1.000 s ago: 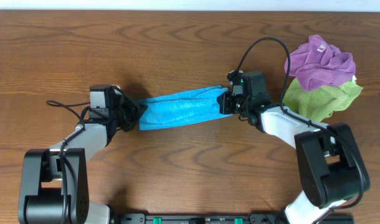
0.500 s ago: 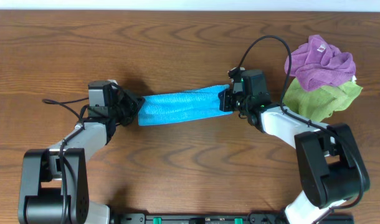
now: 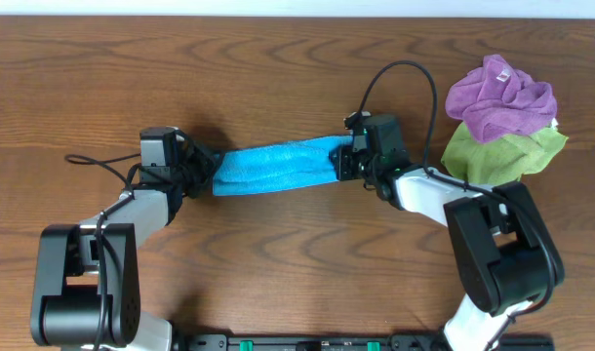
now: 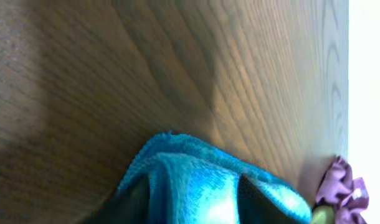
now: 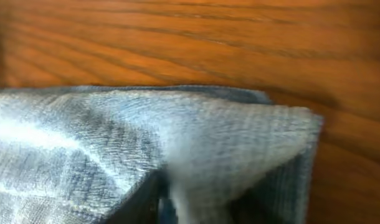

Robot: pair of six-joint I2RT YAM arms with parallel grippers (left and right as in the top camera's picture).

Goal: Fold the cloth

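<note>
The left gripper presses its closed fingertips down on the sky-blue cloth (image 3: 278,168) next, at the cloth's end opposite the right gripper, so this end stays in place while the cloth's other end is folded over.
The sky-blue cloth (image 3: 278,168) lies on the wooden table as a long narrow folded strip, stretched between my two grippers. My left gripper (image 3: 208,173) is at its left end. In the left wrist view its dark fingers stand apart with the cloth (image 4: 196,180) bunched loosely between them, so this gripper (image 4: 193,190) is open. My right gripper (image 3: 342,162) is at the strip's right end. In the right wrist view the cloth (image 5: 146,137) fills only the lower part of the frame, with bare table above, and the gripper (image 5: 202,196) has its fingers spread with a fold of cloth between them.
A crumpled purple cloth (image 3: 500,96) rests on a light green cloth (image 3: 497,156) at the table's right, just behind my right arm. Black cables trail from both wrists. The table's far edge (image 3: 297,14) runs along the top.
Both grippers were shut on the ends of the cloth and now stand open. The right gripper and the strip have shifted slightly left, and the cloth has settled on the table.
</note>
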